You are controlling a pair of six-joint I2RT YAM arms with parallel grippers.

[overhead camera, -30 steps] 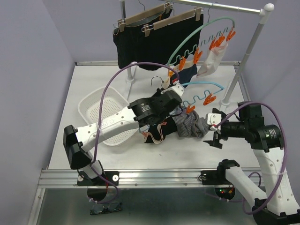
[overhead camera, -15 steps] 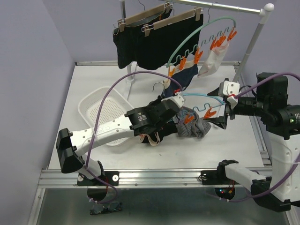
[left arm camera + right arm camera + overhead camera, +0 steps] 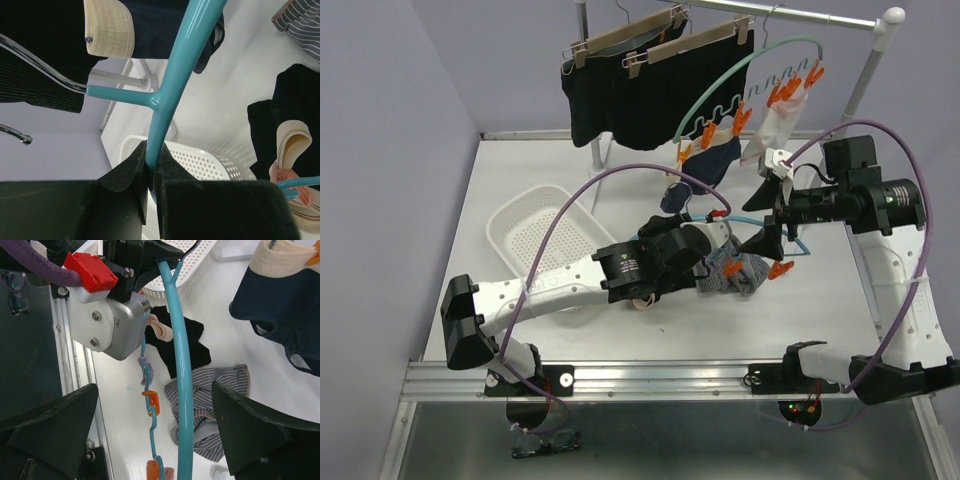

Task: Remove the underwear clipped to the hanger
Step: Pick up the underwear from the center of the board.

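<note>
The teal hanger's smooth bar (image 3: 761, 222) (image 3: 184, 412) is away from the hanger's hook and clips, so my right gripper will grab it there next. Then my left gripper can remove the underwear.
My left gripper (image 3: 718, 225) is shut on the teal hanger (image 3: 175, 65); the bar is pinched between its pads (image 3: 125, 170). The hanger (image 3: 790, 238) is held low over the table, with orange clips (image 3: 151, 402) along its wavy lower wire. My right gripper (image 3: 160, 440) is open, its fingers (image 3: 260, 435) wide on either side of the teal bar. Grey-striped underwear (image 3: 215, 405) and a black piece (image 3: 180, 340) lie on the table beneath. Navy underwear (image 3: 715, 160) and a white-pink piece (image 3: 775, 130) hang from a green hanger on the rack. Black boxers (image 3: 640, 90) hang beside them.
A white perforated basket (image 3: 535, 235) sits on the table behind my left arm. The rack's slanted post (image 3: 840, 130) and base stand at the back right. My left arm's purple cable (image 3: 620, 175) arcs over the middle of the table.
My right arm has swung from the table's front up to the teal hanger and now straddles its bar. My left gripper has shifted the hanger slightly right, still gripping it.
</note>
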